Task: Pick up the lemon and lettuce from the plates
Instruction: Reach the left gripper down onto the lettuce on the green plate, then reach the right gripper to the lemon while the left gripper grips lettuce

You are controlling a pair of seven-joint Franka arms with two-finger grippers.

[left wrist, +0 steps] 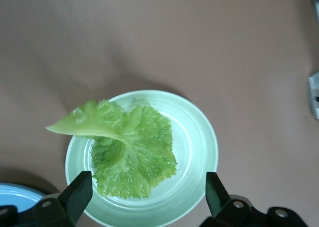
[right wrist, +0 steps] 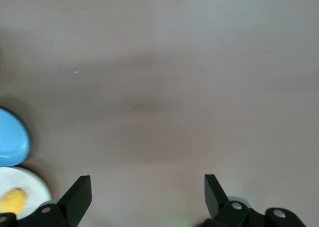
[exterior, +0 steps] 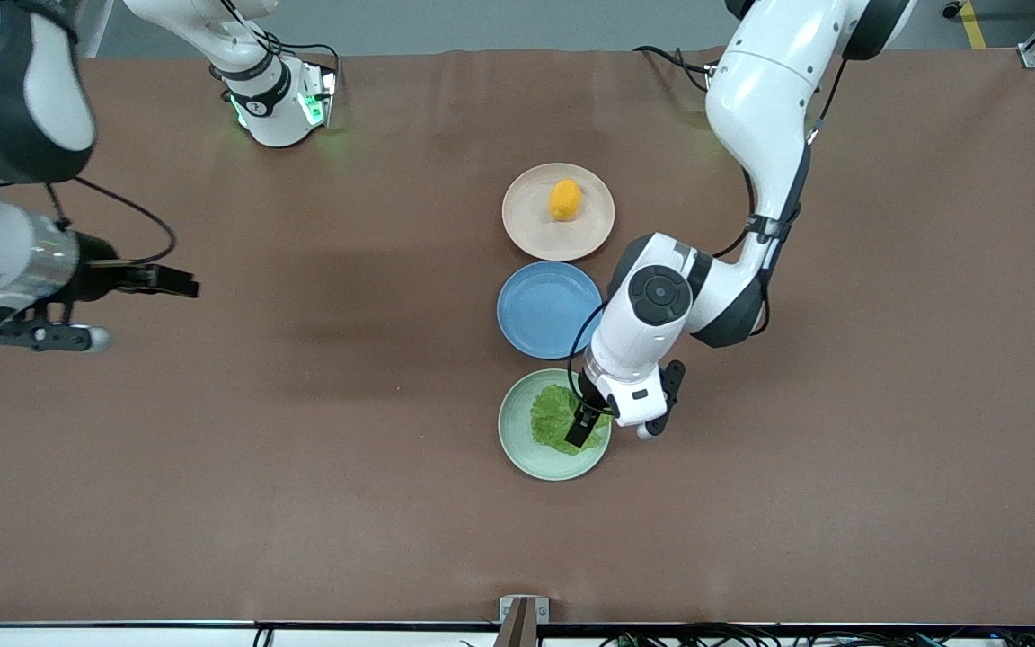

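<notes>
Next, my left gripper grabs the lettuce by its ruffled leaf (exterior: pixel 552 415) to pick it from the lettuce's plate (exterior: pixel 548 462).
The lettuce (exterior: pixel 553 418) lies on the mint green plate (exterior: pixel 526 454), the plate nearest the front camera. My left gripper (exterior: pixel 585 424) is open just above it, fingers astride the leaf without touching it. In the left wrist view the lettuce (left wrist: pixel 132 152) fills much of the plate (left wrist: pixel 199 142), with one edge curled up, and my left gripper (left wrist: pixel 147 182) is empty. The lemon (exterior: pixel 564 199) sits on the beige-pink plate (exterior: pixel 526 225), farthest from the camera. My right gripper (exterior: pixel 167 281) is open and empty over bare table at the right arm's end; it also shows in the right wrist view (right wrist: pixel 147 184).
A blue plate (exterior: pixel 544 310) lies empty between the two other plates, close to the left arm's wrist. The right wrist view shows the blue plate (right wrist: pixel 10 137) and the lemon (right wrist: pixel 12 201) at its edge. Brown table all round.
</notes>
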